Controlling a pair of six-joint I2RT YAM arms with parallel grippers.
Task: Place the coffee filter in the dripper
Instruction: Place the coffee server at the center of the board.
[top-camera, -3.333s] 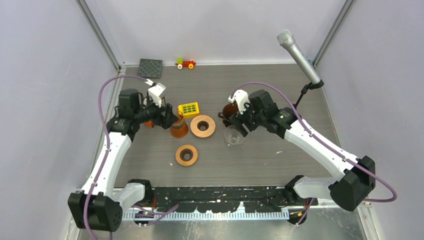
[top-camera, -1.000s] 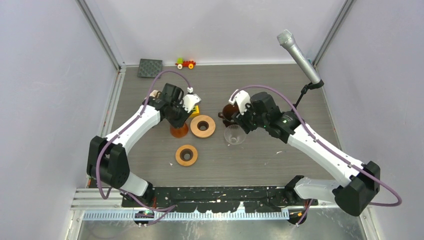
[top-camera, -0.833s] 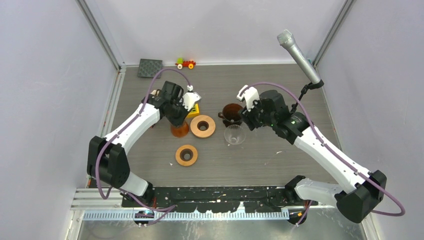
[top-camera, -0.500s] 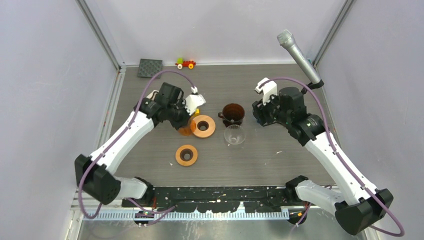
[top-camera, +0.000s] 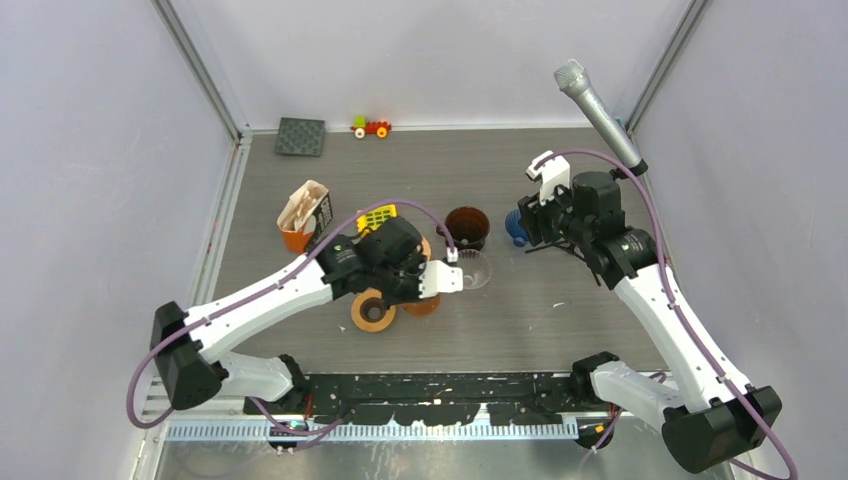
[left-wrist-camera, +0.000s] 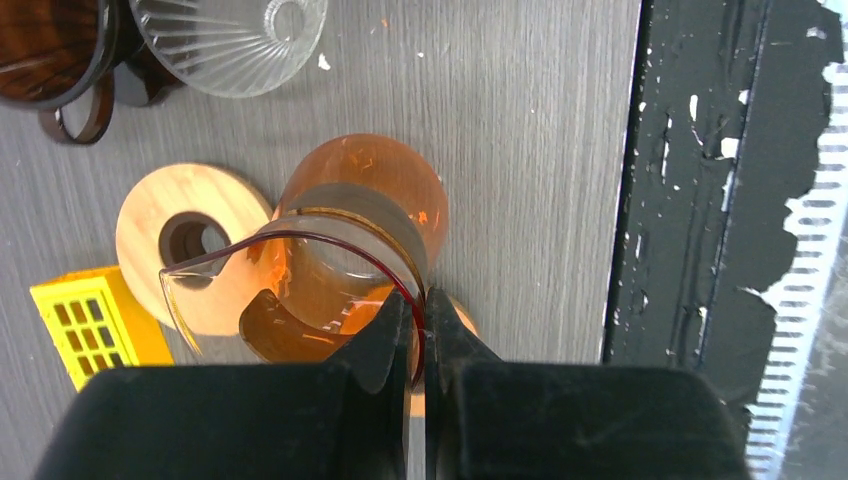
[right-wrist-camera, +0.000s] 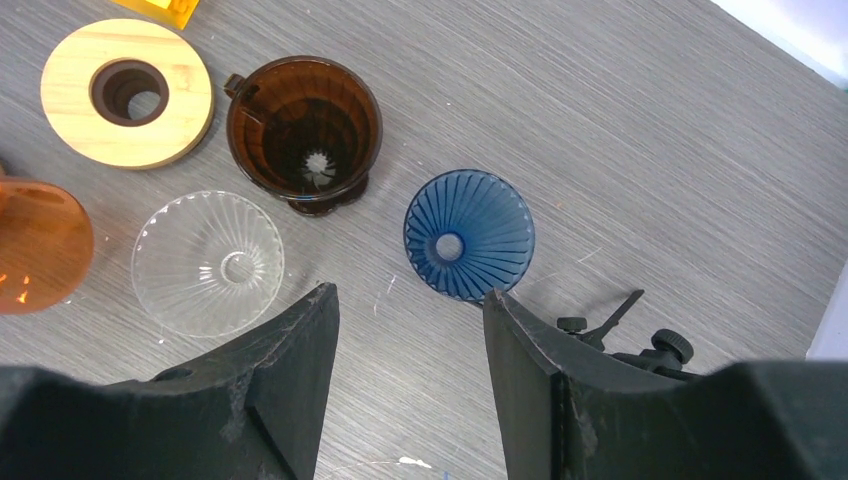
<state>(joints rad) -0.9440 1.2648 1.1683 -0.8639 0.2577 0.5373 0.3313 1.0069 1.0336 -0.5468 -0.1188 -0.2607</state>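
The base of the orange see-through coffee server is still above the table, so the coffee server would fall beside the wooden ring if the left gripper opened now. The robot should lower it about 5 cm and move it about 3 cm outward first, then let go.
Pale paper coffee filters (top-camera: 303, 205) stand in an orange holder at the back left, apart from both arms. My left gripper (left-wrist-camera: 421, 303) is shut on the rim of an orange see-through coffee server, held near the table's front middle (top-camera: 421, 305). My right gripper (right-wrist-camera: 410, 310) is open with nothing between its fingers, hovering just short of a blue dripper (right-wrist-camera: 468, 235). A brown dripper (right-wrist-camera: 303, 125) and a clear dripper (right-wrist-camera: 208, 262) sit between the two arms.
One wooden ring (top-camera: 372, 311) lies by the orange coffee server; another (right-wrist-camera: 127, 92) lies behind it. A yellow block (top-camera: 377, 217) is at mid-left. A dark mat (top-camera: 301, 137) and toy car (top-camera: 371, 127) lie at the back. A microphone (top-camera: 598, 112) stands at the back right.
My left gripper shut on the orange coffee server and carried it from the mid-left to the front middle, uncovering the filter holder. My right arm drew back to the right, baring the blue dripper.
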